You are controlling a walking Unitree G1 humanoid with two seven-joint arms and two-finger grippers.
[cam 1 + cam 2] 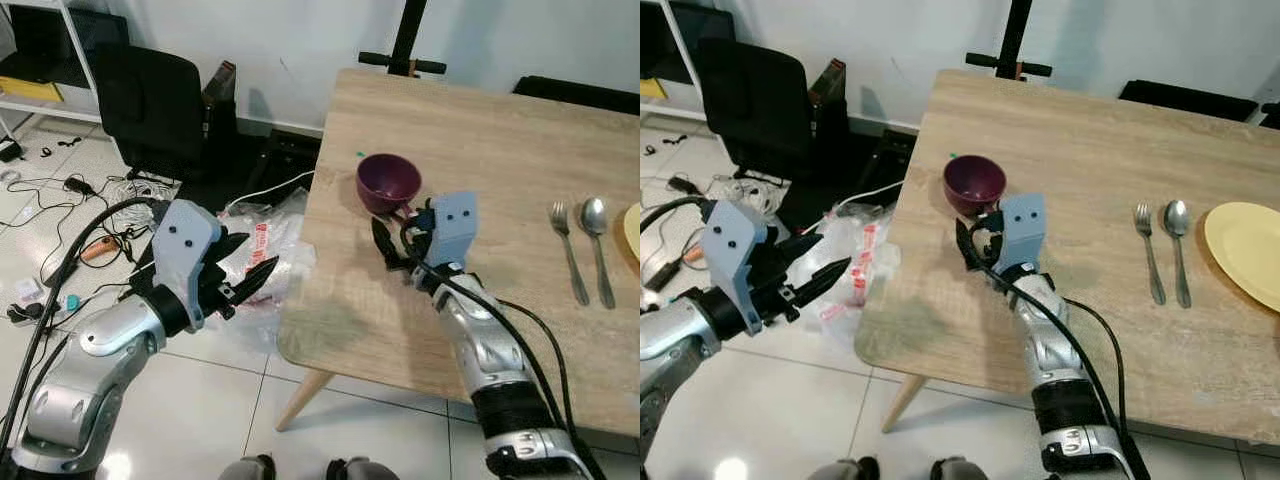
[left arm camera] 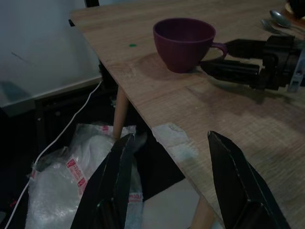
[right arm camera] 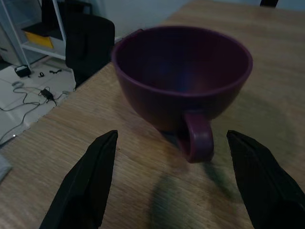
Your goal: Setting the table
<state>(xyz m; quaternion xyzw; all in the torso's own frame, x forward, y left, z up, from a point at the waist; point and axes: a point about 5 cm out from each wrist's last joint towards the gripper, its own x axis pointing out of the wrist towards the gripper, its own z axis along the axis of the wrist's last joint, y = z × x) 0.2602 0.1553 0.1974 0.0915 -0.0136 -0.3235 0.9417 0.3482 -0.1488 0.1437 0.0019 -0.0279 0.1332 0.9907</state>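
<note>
The purple cup's round bowl is wider than my open fingers, so my right gripper should next grab the cup by its narrow handle (image 1: pixel 403 211).
A purple cup (image 1: pixel 388 182) stands upright near the left edge of the wooden table (image 1: pixel 500 130), its handle (image 3: pixel 198 140) turned toward me. My right gripper (image 1: pixel 395 232) rests low over the table just in front of that handle, open, with one finger on each side of it and not touching. A fork (image 1: pixel 568 250) and a spoon (image 1: pixel 598 245) lie side by side at the right, beside a yellow plate (image 1: pixel 1245 250). My left gripper (image 1: pixel 258 252) is open and holds nothing, off the table's left side above the floor.
A crumpled plastic bag (image 1: pixel 265 245) lies on the floor below the table's left corner. A black office chair (image 1: pixel 150 100) and loose cables (image 1: pixel 60 190) are further left. A black stand (image 1: pixel 403 62) rises at the table's far edge.
</note>
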